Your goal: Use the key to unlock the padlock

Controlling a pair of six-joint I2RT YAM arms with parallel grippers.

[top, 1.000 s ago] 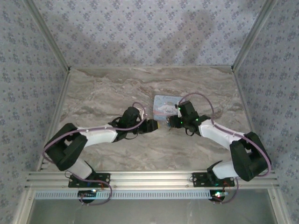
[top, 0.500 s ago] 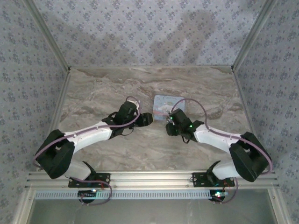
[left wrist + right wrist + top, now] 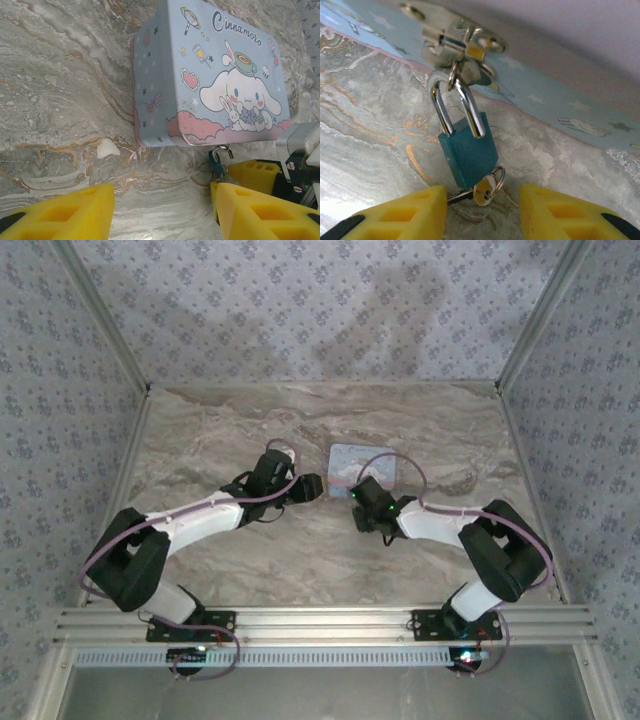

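My right gripper needs to take hold of the brass key head (image 3: 486, 190) at the padlock's bottom end next. This leaves the open shackle (image 3: 456, 107) free to unhook.
The teal padlock (image 3: 469, 152) hangs by its metal shackle (image 3: 456, 107) from the hasp (image 3: 455, 40) of the pale blue cartoon tin (image 3: 210, 80). Its body rests on the marble. A brass key head (image 3: 486, 190) with a ring sits at the padlock's bottom end, and a dark blade (image 3: 458, 196) points left from it. My right gripper (image 3: 482, 215) is open, its yellow fingers (image 3: 400, 220) on either side of the key without touching it. My left gripper (image 3: 162, 215) is open over bare marble at the left side of the tin, with the padlock (image 3: 217, 162) by its right finger.
The tin (image 3: 352, 460) lies flat at the middle of the marble table (image 3: 220, 430). In the top view my left gripper (image 3: 310, 488) is at its left side and my right gripper (image 3: 358, 502) is just in front of it. Patterned walls close the back and both sides.
My right gripper has slid left and nearer, down to the tin's front edge, and its jaws have narrowed a little. My left gripper has drawn back slightly up and left.
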